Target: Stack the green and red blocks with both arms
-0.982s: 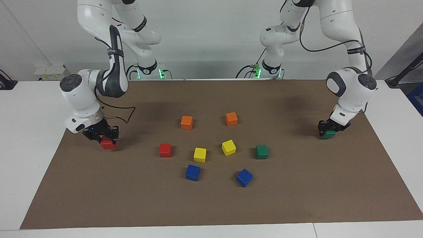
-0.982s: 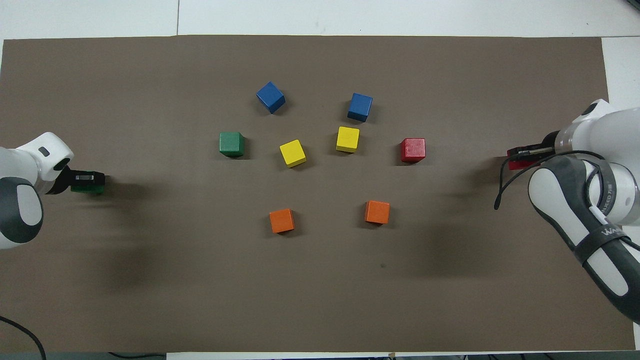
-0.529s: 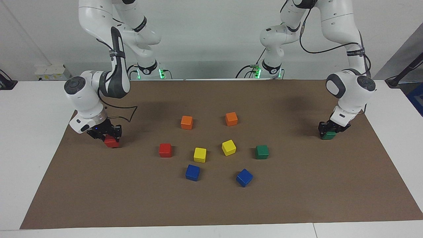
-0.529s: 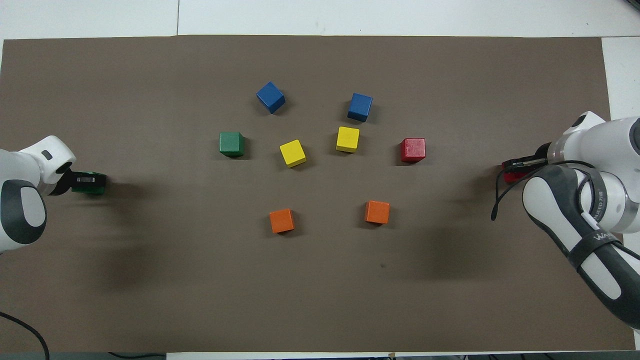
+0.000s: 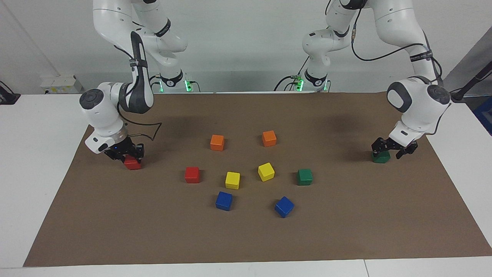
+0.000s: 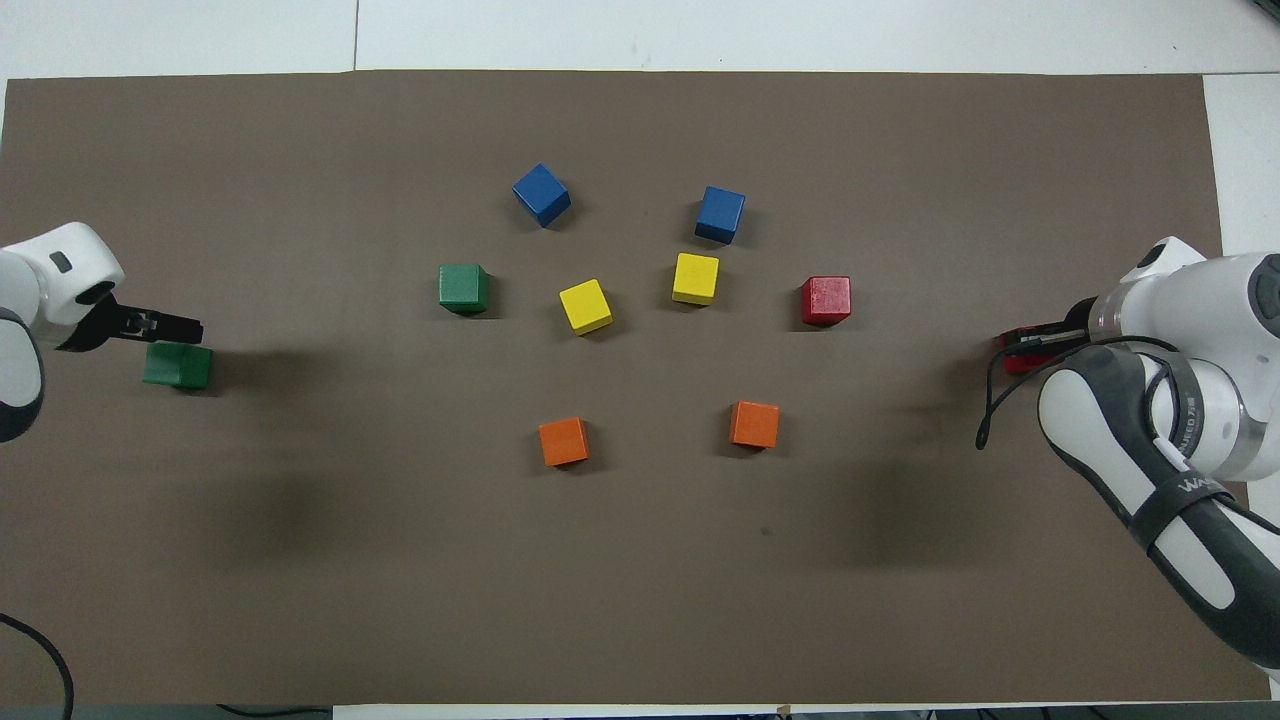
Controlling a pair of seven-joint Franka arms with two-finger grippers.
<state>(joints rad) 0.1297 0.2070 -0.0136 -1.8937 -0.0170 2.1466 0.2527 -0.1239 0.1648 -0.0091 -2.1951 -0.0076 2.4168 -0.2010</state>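
Note:
The red block (image 6: 1023,361) is low on the brown mat and would stand if my right gripper opened now, so my right gripper should release it.
One green block (image 5: 380,157) (image 6: 177,365) rests on the brown mat at the left arm's end. My left gripper (image 5: 393,148) (image 6: 150,322) hangs open just above it, its fingers spread and off the block. At the right arm's end, my right gripper (image 5: 126,155) (image 6: 1030,342) is shut on a red block (image 5: 132,164) (image 6: 1012,362), held low at the mat. A second green block (image 5: 305,176) (image 6: 463,287) and a second red block (image 5: 192,174) (image 6: 826,300) sit free near the middle of the mat.
Two orange cubes (image 5: 217,142) (image 5: 269,138) lie nearer to the robots than the middle row. Two yellow cubes (image 5: 232,180) (image 5: 266,171) sit between the free red and green blocks. Two blue cubes (image 5: 224,201) (image 5: 284,206) lie farther out. White table surrounds the mat (image 5: 346,238).
My left gripper has opened and risen off the green block, which stays on the mat. My right gripper has carried the red block lower and a little toward the robots.

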